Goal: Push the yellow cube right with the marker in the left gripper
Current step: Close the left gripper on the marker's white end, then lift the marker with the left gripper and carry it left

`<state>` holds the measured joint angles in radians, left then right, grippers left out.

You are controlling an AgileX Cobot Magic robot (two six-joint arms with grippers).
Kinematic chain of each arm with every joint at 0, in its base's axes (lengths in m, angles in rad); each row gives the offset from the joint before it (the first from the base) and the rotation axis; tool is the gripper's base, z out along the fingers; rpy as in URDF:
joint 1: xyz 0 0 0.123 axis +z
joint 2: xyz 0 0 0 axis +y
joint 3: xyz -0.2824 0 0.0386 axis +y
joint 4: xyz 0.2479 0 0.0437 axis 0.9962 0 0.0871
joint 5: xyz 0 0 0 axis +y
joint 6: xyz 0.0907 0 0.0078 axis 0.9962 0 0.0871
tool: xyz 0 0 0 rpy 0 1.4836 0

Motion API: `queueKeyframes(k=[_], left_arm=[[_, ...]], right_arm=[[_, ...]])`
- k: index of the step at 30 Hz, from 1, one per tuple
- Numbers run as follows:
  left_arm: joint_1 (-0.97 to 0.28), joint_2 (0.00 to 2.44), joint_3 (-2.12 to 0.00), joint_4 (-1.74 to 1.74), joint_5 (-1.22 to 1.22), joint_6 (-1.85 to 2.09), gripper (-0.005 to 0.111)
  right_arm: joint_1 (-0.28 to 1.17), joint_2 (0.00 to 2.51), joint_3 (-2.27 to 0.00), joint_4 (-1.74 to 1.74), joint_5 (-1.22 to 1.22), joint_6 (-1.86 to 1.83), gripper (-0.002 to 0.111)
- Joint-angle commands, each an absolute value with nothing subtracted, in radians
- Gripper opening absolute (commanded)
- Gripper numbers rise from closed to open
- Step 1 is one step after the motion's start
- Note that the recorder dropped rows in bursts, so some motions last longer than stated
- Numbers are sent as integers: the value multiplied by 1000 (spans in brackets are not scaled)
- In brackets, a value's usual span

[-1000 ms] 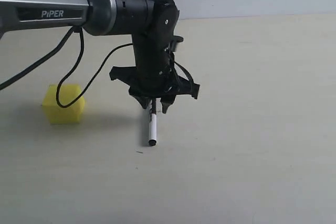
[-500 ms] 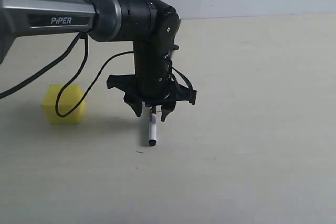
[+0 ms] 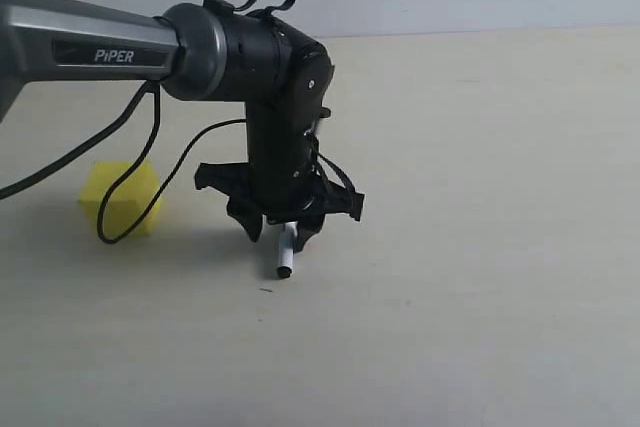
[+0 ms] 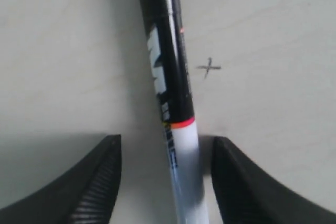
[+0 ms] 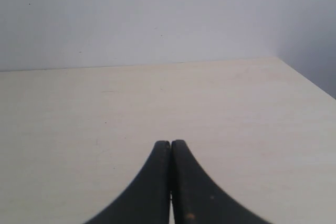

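The left gripper's fingers stand beside the marker's white body [image 3: 287, 245] [image 4: 187, 169], close over the pale table, so the left gripper should close now. Closing now would hold the marker.
The yellow cube [image 3: 120, 199] sits on the pale table at the left of the exterior view. Well to its right, my left gripper [image 3: 281, 237] points down at the table with its jaws straddling the marker [image 3: 285, 255]. The marker's white end pokes out below the jaws toward the camera. In the left wrist view the marker [image 4: 170, 77] runs between the two dark fingers [image 4: 100, 182], with a wide gap on one side and a narrow one on the other; my left gripper [image 4: 165, 142] is open. My right gripper [image 5: 170, 142] is shut on nothing, over bare table.
A black cable [image 3: 112, 232] loops down from the left arm in front of the cube. A small pencilled cross [image 4: 209, 67] marks the table beside the marker's black half. The table's far edge [image 3: 480, 31] meets a plain wall.
The left gripper has come down and slightly left, so its jaws now straddle the marker. Less of the white barrel shows, and its near end has shifted a little left.
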<state>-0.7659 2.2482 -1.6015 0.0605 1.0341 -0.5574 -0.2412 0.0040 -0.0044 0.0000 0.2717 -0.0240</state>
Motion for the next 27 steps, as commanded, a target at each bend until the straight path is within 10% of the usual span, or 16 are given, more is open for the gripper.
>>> queueKeyframes(k=[1, 5, 12, 27], left_arm=[[-769, 2245, -1583, 64, 997, -566, 52], [-769, 2245, -1583, 62, 997, -566, 48], [-769, 2242, -1583, 49, 1013, -546, 0], [-588, 1485, -1321, 399, 1221, -346, 0]], right_arm=[[-246, 0, 0, 0, 266, -29, 0], [-246, 0, 0, 0, 266, -29, 0], [-246, 0, 0, 0, 266, -29, 0], [-246, 0, 0, 0, 266, -29, 0]])
